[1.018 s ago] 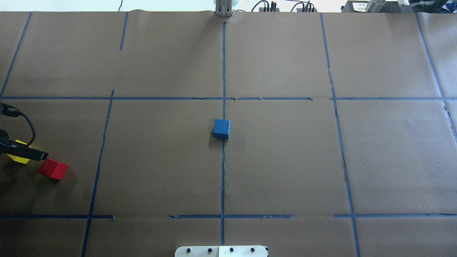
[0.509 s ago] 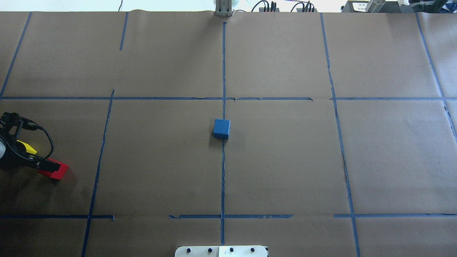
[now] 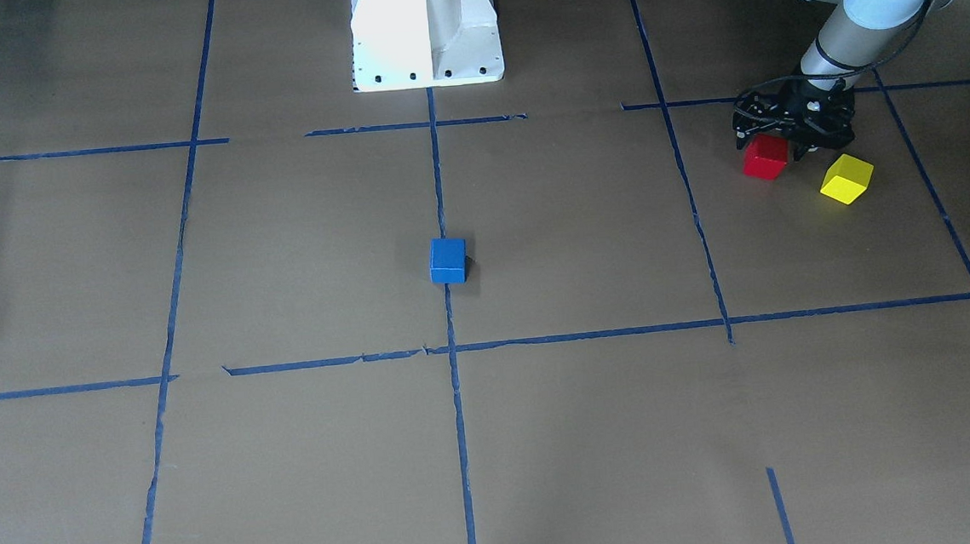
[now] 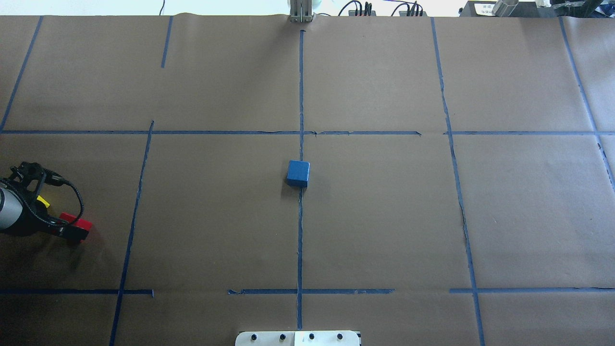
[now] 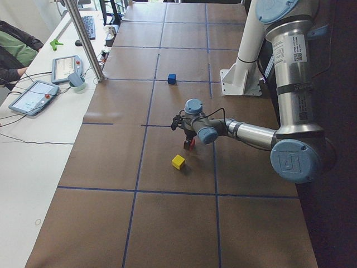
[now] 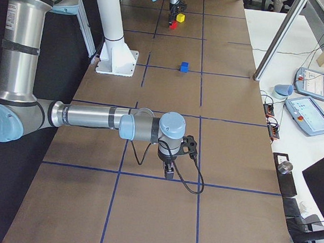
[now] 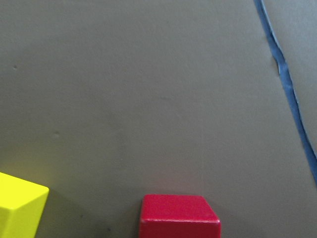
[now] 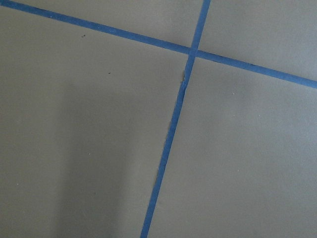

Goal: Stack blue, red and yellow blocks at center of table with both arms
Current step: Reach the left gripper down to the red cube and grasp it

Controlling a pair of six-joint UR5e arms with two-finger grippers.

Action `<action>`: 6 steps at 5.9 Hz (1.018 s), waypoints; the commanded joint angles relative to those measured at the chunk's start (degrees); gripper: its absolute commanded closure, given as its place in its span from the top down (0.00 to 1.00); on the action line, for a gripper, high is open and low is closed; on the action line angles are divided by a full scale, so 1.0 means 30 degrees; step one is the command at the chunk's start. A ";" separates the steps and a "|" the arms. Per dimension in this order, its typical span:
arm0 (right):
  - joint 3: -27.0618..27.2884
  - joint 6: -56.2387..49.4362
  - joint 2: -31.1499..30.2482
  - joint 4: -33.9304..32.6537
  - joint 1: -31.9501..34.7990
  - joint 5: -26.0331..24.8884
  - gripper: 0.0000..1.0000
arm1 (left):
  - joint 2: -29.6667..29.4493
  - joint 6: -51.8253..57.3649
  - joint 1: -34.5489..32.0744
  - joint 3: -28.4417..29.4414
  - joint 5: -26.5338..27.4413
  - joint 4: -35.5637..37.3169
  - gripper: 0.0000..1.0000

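The red block [image 3: 766,158] should next be held by its opposite sides in my left gripper, so that it can be stacked on the blue block [image 3: 447,260].
The blue block [image 4: 298,173] sits alone at the table's centre, on the middle tape line; it also shows in the front view [image 3: 447,260]. The red block [image 3: 766,158] and the yellow block [image 3: 846,178] lie close together at the robot's far left. My left gripper [image 3: 786,142] hangs directly over the red block [image 4: 80,224], fingers apart on either side of it. The left wrist view shows the red block [image 7: 178,216] at the bottom edge and the yellow block [image 7: 20,208] beside it. My right gripper [image 6: 169,171] shows only in the right side view, low over bare paper; I cannot tell its state.
The robot's white base [image 3: 425,29] stands at the table's robot-side edge. Blue tape lines [image 4: 301,96] divide the brown paper into squares. A white side table with tablets [image 5: 33,96] and a metal post [image 5: 88,42] stands beyond the far edge.
My left arm has moved over the red block, so its wrist and gripper now cover most of the yellow block and part of the red block from overhead. The blue block has not moved.
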 commanded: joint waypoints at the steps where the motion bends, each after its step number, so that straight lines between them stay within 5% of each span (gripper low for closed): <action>1: -0.0004 -0.0029 0.0000 0.0000 0.0000 0.0000 1.00 | -0.0815 0.0019 0.0109 0.1022 0.0001 0.0003 1.00; 2: -0.0004 -0.0030 0.0000 0.0000 0.0000 0.0000 1.00 | -0.0820 -0.0010 0.0109 0.0912 -0.0028 0.0003 0.49; 3: -0.0004 -0.0030 0.0000 0.0000 0.0000 0.0000 1.00 | -0.0762 -0.0010 0.0109 0.0853 -0.0028 0.0032 0.14; 6: -0.0004 0.0000 0.0000 0.0000 0.0000 0.0000 1.00 | -0.0934 -0.1605 0.0079 -0.1510 -0.0029 0.1367 0.05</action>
